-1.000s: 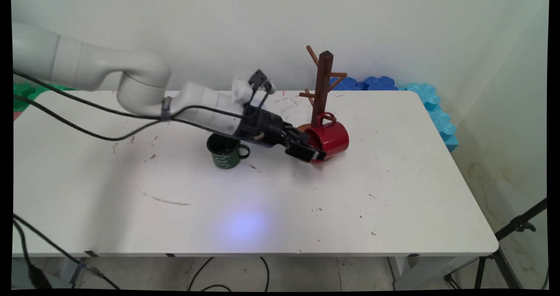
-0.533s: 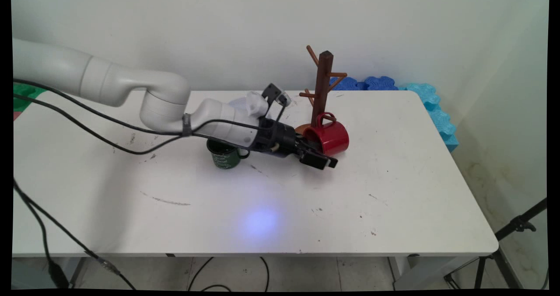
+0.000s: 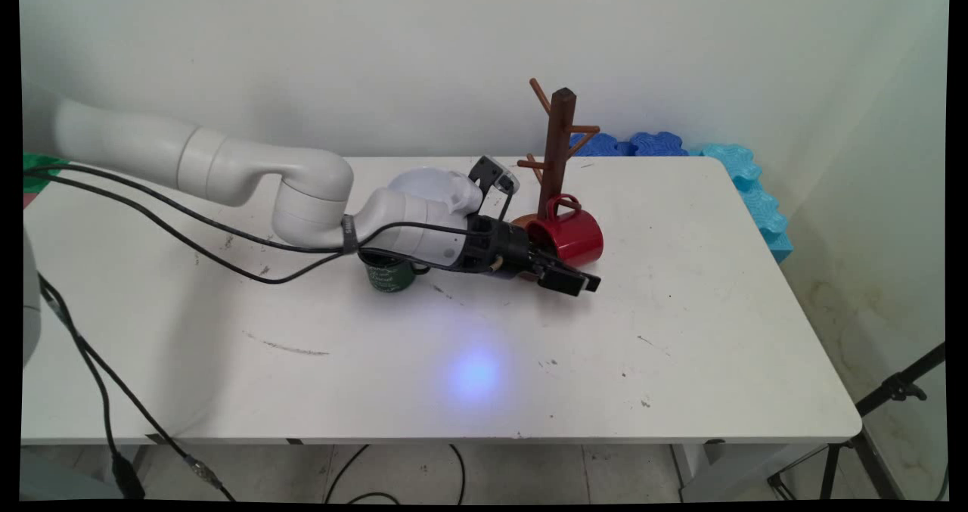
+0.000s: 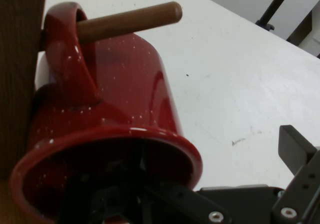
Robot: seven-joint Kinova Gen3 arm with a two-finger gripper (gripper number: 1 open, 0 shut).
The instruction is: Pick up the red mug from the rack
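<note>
I should grab the mug by its rim next, so that the red mug's handle (image 3: 564,200) stays free to slide off the wooden peg.
A red mug (image 3: 571,236) lies tipped on its side at the foot of a brown wooden mug tree (image 3: 561,145), its handle (image 4: 67,59) hooked over a low peg (image 4: 127,20). My black gripper (image 3: 569,268) is low over the table at the mug's mouth and stands open. One finger reaches into the mug's opening (image 4: 107,184); the other finger (image 4: 295,151) lies outside along the mug's near side, apart from its wall. A dark green mug (image 3: 389,274) stands upright to the left, partly hidden under the arm.
Blue foam mats (image 3: 628,145) and cyan foam mats (image 3: 752,190) lie behind and beside the table's far right corner. Black cables (image 3: 189,224) hang from the arm over the left half of the table. A black tripod (image 3: 892,391) stands at the right.
The arm has swung right and lower. The gripper has pushed further along the red mug, its near finger now reaching past the rim. Neither mug has moved.
</note>
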